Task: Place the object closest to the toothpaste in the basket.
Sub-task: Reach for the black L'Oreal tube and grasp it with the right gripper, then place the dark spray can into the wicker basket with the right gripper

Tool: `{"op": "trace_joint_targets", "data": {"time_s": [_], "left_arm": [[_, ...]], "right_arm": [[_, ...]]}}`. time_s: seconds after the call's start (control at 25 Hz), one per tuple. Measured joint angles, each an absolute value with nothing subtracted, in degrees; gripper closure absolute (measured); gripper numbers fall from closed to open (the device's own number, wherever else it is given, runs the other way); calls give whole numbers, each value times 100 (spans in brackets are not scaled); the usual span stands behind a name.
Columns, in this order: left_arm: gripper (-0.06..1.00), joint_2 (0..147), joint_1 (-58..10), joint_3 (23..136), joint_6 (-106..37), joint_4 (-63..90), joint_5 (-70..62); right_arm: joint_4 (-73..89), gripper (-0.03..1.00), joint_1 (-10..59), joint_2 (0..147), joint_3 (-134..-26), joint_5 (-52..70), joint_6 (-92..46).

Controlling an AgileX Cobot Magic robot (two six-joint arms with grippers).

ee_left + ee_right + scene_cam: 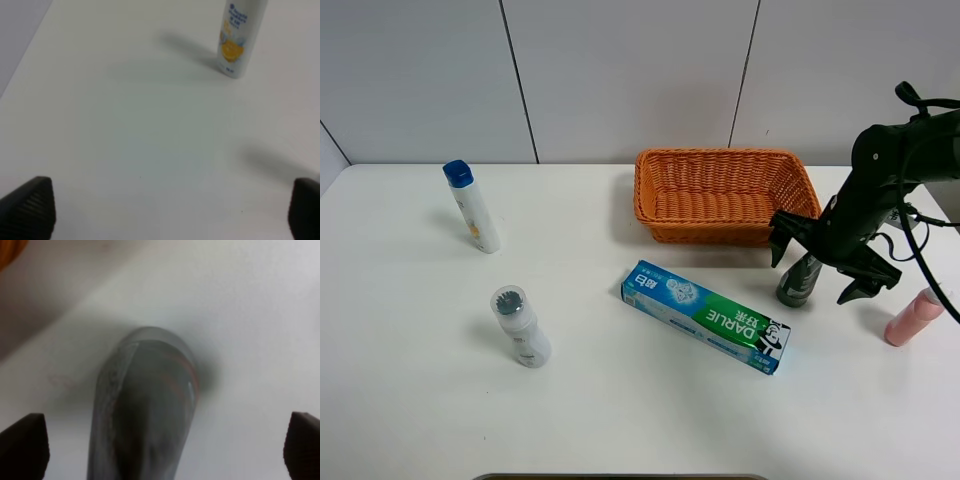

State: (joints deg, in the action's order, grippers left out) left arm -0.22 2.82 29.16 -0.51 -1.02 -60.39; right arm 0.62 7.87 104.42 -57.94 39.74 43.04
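The dark grey bottle should be grabbed next by its capped top end (809,261) with my right gripper, so that it can be put in the basket (724,193).
The blue-green toothpaste box (706,315) lies flat at the table's middle. A dark grey bottle (799,281) stands upright just right of it, the nearest thing to it. It fills the right wrist view (145,410). My right gripper (830,262) is open, its fingers either side of the bottle's top, not closed on it. The orange wicker basket (724,193) stands behind them and holds nothing I can see. My left gripper (170,210) is open over bare table and is out of the exterior view.
A white bottle with a blue cap (472,206) stands at the far left, also in the left wrist view (239,37). A clear-capped white bottle (520,326) stands front left. A pink bottle (912,318) stands at the right edge.
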Motion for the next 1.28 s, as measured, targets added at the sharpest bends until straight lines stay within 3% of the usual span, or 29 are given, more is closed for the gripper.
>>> {"op": "trace_joint_targets", "data": {"time_s": [0.36,0.56,0.6,0.84,1.28], "left_arm": [[0,-22,282,2916,-51,-102,-6039],[0,-22,282,2916,-51,-102,-6039],[0,-22,282,2916,-51,-102,-6039],[0,-22,282,2916,-51,-102,-6039],[0,-22,282,2916,-51,-102,-6039]], "right_arm": [[62,5,787,10461,-5794,3895,4297],[62,27,787,10457,-5794,3895,4297],[62,27,787,10457,-5794,3895,4297],[62,61,787,10457,-5794,3904,4297],[62,61,787,10457,-5794,3909,4297]]}}
